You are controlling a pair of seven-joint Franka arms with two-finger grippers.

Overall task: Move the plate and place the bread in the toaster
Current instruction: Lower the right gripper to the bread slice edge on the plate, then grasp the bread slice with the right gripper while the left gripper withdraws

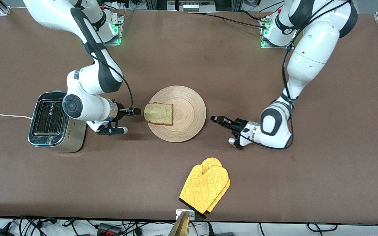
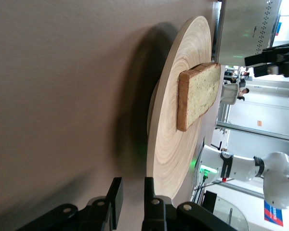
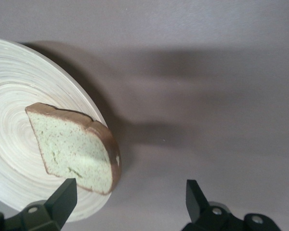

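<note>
The bread's crust sticks out over the plate's rim. My right gripper should go to the bread and grab it by that crust, so the bread's opposite end stays free to go into the toaster point(image 1: 52, 123).
The round wooden plate point(image 1: 189, 111) lies mid-table with the bread point(image 1: 158, 113) on the side of it toward the right arm's end, its crust overhanging the rim. The toaster point(image 1: 52, 123) stands toward the right arm's end, slots up. My right gripper point(image 1: 136, 111) hangs low between toaster and plate, open wide, its fingertips just short of the bread point(image 3: 72, 147). My left gripper point(image 1: 214, 118) sits low by the plate's rim point(image 2: 173, 144) toward the left arm's end. Its fingers point(image 2: 114, 197) stand slightly apart with nothing between them, open.
A yellow oven mitt point(image 1: 205, 186) lies nearer the front camera than the plate. The toaster's white cord point(image 1: 2, 115) runs off toward the table's edge at the right arm's end.
</note>
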